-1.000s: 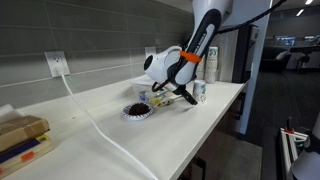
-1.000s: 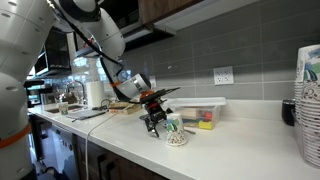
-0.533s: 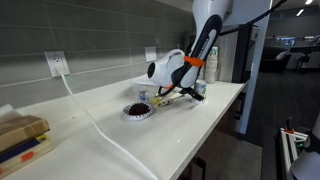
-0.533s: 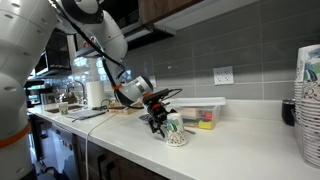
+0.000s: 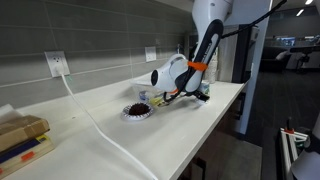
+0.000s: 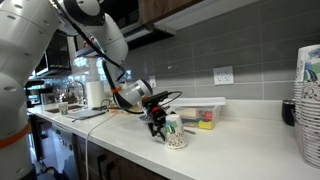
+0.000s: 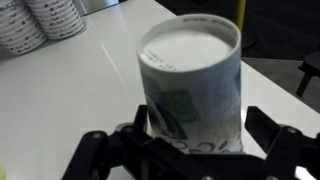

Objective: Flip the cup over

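Observation:
I should next grab the cup sideways and low, with my fingers on either side of its body, to flip it over, so that both ends of the cup stay free.
The cup (image 7: pixel 190 90), white paper with a blue-green print, stands on the white counter (image 5: pixel 150 135). In the wrist view it fills the middle, showing a rimmed white round end. My gripper (image 7: pixel 197 118) is open, with one finger close on each side of the cup's lower part and a thin gap at the right finger. In both exterior views the gripper (image 5: pixel 197 93) (image 6: pixel 160 122) lies low and sideways at the cup (image 6: pixel 174 128), which is mostly hidden behind the fingers in one of them.
A small plate with dark bits (image 5: pixel 137 111) lies beside the cup. A white cable (image 5: pixel 90 115) runs across the counter from a wall outlet (image 5: pixel 57 65). Tall stacks of white cups (image 6: pixel 308 100) (image 7: pixel 40 20) with a brown printed pattern stand nearby. A box of items (image 6: pixel 200 113) sits by the wall.
The gripper has moved sideways along the counter toward the cup and now has its fingers on both sides of it. The cup has not moved.

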You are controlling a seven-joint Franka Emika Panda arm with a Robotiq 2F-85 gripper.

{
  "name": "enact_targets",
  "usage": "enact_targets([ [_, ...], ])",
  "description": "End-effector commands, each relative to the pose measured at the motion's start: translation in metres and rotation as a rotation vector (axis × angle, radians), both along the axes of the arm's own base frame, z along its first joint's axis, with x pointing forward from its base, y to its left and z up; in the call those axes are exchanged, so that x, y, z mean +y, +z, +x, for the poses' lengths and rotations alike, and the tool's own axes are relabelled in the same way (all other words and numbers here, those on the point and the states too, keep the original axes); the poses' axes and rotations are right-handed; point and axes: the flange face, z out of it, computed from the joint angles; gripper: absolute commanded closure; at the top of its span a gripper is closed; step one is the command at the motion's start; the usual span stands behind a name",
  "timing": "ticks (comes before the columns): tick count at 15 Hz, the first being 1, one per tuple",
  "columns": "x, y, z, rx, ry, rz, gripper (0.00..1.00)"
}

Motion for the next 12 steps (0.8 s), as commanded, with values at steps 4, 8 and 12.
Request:
enact_targets([
  [4,-0.011,-0.014,-0.014,-0.02,-0.041,-0.039,0.0],
  [8,-0.017,-0.014,-0.013,-0.044,-0.073,-0.043,0.0],
  [12,-0.023,-0.015,-0.014,-0.054,-0.094,-0.05,0.0],
])
